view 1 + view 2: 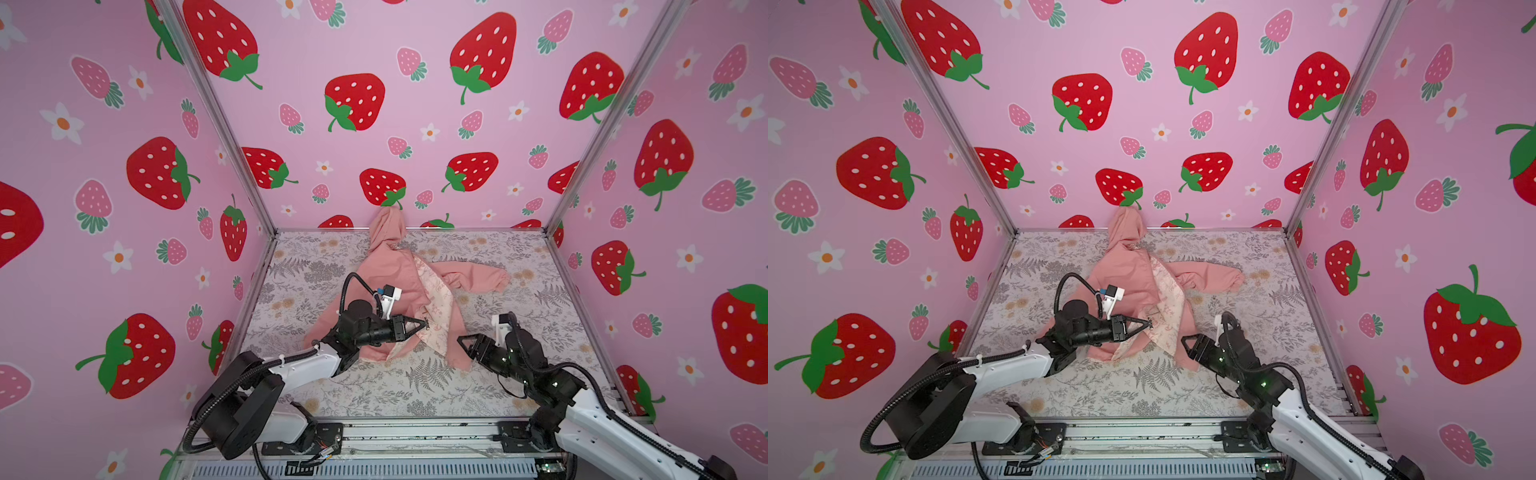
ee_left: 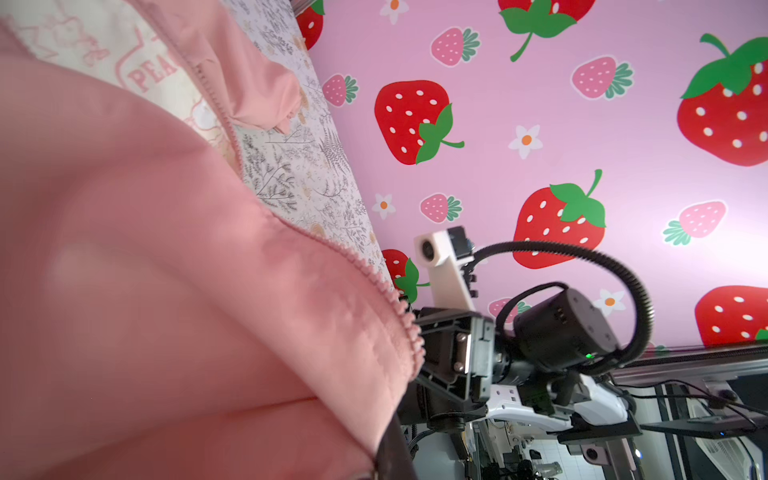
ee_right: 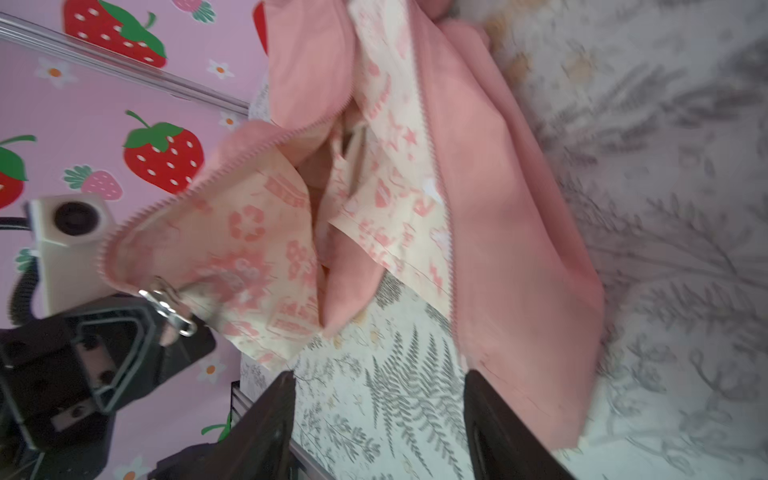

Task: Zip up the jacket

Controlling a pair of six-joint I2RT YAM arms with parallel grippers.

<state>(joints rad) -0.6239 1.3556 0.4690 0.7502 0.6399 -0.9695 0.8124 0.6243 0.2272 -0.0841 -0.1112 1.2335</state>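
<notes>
The right gripper grabs the other front panel by its lower corner (image 1: pixel 460 361) next, which leaves the panel's zipper edge free to meet the slider.
The salmon-pink jacket (image 1: pixel 399 282) (image 1: pixel 1133 286) lies unzipped on the floral tabletop, with its cream printed lining (image 3: pixel 257 232) showing and its hood against the back wall. My left gripper (image 1: pixel 426 323) (image 1: pixel 1149 323) is shut on the jacket's front edge, right by the metal zipper slider (image 3: pixel 166 305). That edge is lifted off the table. In the left wrist view pink fabric (image 2: pixel 166 291) hides most of the jaws. My right gripper (image 1: pixel 460 340) (image 3: pixel 380 386) is open beside the other front panel's lower corner (image 3: pixel 540 374), with nothing between its fingers.
Floral table covering (image 1: pixel 415 390) spreads around the jacket. One sleeve (image 1: pixel 482 276) stretches to the right. Strawberry-print walls (image 1: pixel 415 124) close in three sides. A metal rail (image 1: pixel 415 432) runs along the front edge.
</notes>
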